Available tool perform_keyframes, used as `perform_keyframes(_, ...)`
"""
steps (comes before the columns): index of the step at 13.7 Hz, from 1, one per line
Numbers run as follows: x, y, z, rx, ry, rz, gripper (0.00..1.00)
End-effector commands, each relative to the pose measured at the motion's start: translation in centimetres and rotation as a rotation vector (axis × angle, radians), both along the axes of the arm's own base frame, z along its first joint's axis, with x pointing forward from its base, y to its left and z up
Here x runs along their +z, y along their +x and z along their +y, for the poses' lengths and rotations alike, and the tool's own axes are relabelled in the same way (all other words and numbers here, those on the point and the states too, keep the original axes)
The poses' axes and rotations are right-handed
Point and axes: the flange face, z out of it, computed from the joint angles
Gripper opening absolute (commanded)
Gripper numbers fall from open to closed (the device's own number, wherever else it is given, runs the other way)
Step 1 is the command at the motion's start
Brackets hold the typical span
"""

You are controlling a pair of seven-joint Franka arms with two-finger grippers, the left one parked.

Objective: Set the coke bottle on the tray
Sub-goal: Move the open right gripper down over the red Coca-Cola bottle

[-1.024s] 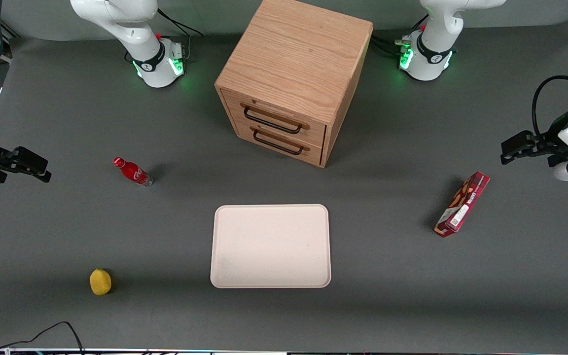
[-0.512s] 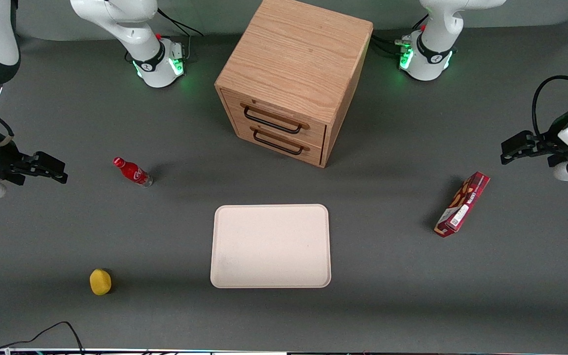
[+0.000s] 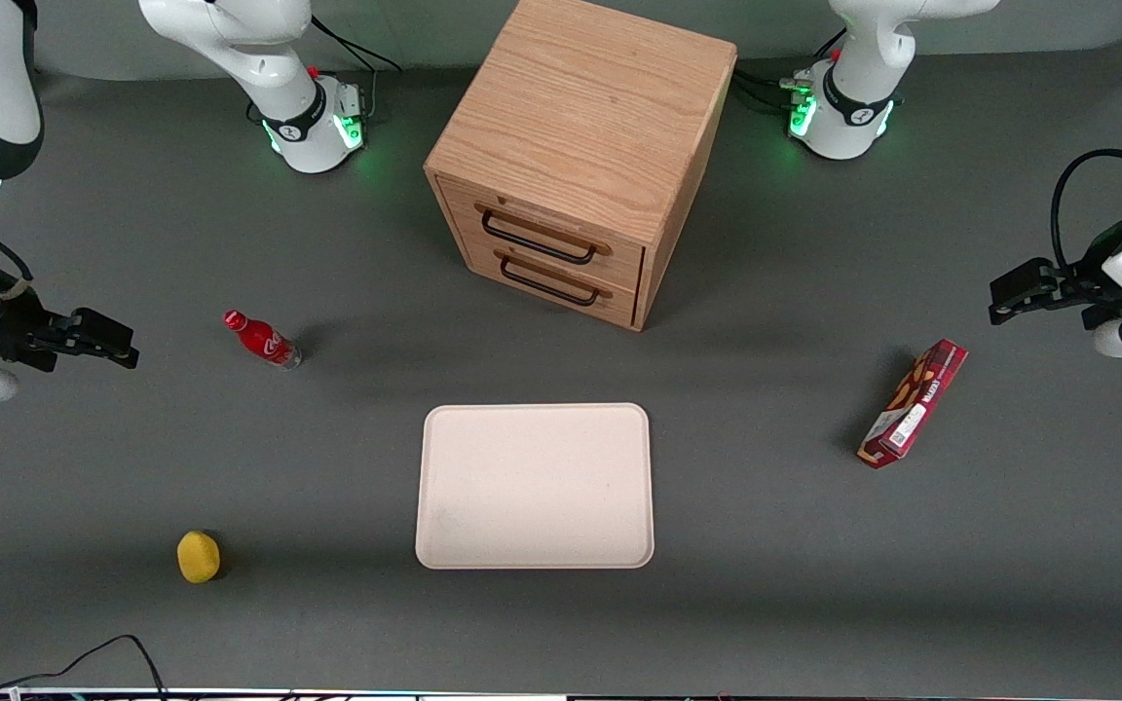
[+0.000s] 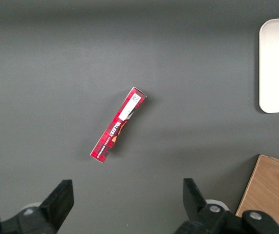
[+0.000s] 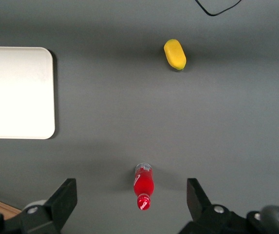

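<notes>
The coke bottle should go on the tray [image 3: 534, 485], so next my right gripper should pick it up by its red cap [image 3: 235, 319].
The coke bottle [image 3: 262, 341] is a slim red bottle with a red cap, standing upright on the grey table toward the working arm's end. The right wrist view looks down on the coke bottle [image 5: 143, 187] between the spread fingers. My right gripper [image 3: 113, 341] hovers beside it at the table's edge, open and empty, a short gap away from the bottle. Its fingers [image 5: 64, 197] stand wide apart. The pale cream tray [image 3: 534, 485] lies flat and bare in front of the cabinet, nearer the front camera than the bottle. The tray [image 5: 17, 92] also shows from the wrist.
A wooden two-drawer cabinet [image 3: 580, 156] stands mid-table. A yellow lemon-like object [image 3: 198, 556] lies nearer the front camera than the bottle. A red snack box [image 3: 912, 402] stands toward the parked arm's end. A black cable [image 3: 84, 662] loops at the front edge.
My right gripper has moved in from the table's edge toward the coke bottle. Bottle, tray and the other things have not moved.
</notes>
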Motion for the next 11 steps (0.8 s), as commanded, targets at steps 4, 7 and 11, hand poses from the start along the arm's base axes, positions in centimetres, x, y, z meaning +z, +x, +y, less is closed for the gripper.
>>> perform_keyframes(4,-4.2,-3.8,2.4,0.005,0.059,0.015,1.00)
perform_keyframes(7,-9.7,-8.7,4.0,0.028,0.039,-0.040,1.00)
perform_keyframes(11,-14.8,-11.4,3.7,0.053,0.028,-0.002,0.99)
